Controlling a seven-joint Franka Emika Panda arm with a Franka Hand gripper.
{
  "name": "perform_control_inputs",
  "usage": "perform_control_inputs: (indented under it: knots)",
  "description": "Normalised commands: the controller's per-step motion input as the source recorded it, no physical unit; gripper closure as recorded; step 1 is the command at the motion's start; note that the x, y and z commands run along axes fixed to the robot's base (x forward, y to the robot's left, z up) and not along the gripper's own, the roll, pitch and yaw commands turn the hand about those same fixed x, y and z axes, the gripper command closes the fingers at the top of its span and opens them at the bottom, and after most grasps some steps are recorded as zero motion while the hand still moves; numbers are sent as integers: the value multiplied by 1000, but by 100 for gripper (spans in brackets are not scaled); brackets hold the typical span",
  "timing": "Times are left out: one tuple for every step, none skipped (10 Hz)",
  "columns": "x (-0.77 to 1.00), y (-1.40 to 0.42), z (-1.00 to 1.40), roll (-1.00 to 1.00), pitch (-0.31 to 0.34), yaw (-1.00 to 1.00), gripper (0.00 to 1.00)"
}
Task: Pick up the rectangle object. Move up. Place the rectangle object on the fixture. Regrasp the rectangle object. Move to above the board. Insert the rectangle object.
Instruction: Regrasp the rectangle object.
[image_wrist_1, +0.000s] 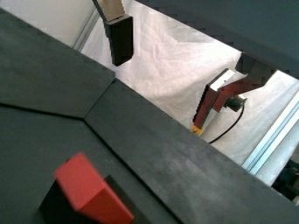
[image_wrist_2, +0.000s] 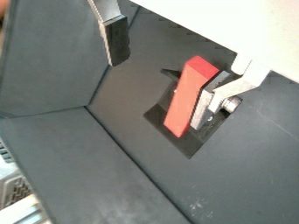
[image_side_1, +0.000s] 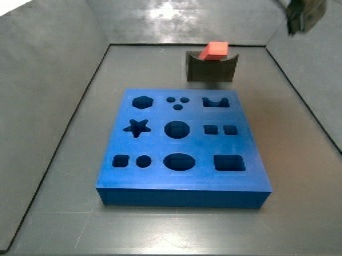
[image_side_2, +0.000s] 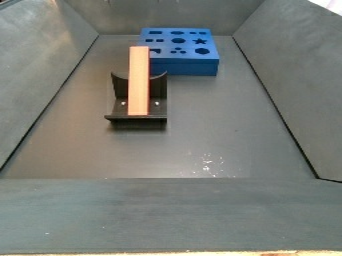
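Observation:
The robot's gripper needs to grab the rectangle object by its raised end (image_side_1: 217, 48) (image_wrist_1: 89, 182) next. Then the robot needs to put the rectangle object into the board's rectangular hole.
The red-orange rectangle object (image_side_2: 138, 75) leans lengthwise in the notch of the dark fixture (image_side_2: 134, 112); its end shows in a side view (image_side_1: 214, 49) above the fixture (image_side_1: 210, 68). The blue board (image_side_1: 181, 145) lies on the floor in front of the fixture. My gripper (image_side_1: 305, 15) hangs high, off to one side of the fixture. In both wrist views the gripper (image_wrist_1: 163, 87) (image_wrist_2: 163, 87) is open, fingers (image_wrist_1: 119, 39) (image_wrist_2: 114, 39) wide apart with nothing between them. The rectangle object (image_wrist_1: 91, 188) (image_wrist_2: 187, 96) lies below, apart from the pads.
Dark sloping walls (image_side_1: 80, 90) (image_side_2: 54, 90) enclose the grey floor (image_side_2: 201, 150) on all sides. The board (image_side_2: 181, 48) sits at the far end beyond the fixture in a side view. White cloth (image_wrist_1: 176, 61) shows outside the wall.

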Motion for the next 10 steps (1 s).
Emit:
perform_control_inputs:
  knots:
    - [57,37,-1000,32,-87,112,0]
    - [62,35,-1000,42,-101,87,0]
    - [72,33,-1000,54,-115,50,0]
    - [79,31,-1000,61,-117,25,0]
    - [86,28,-1000,62,-106,-6,0]
    - [97,26,-1000,63,-89,-26,0]
    - [103,20,-994,63,-69,-38,0]
    - [99,17,-885,63,-55,-41,0]
    - [89,9,-680,65,-25,-38,0]
    - [87,3,-534,64,-7,-37,0]
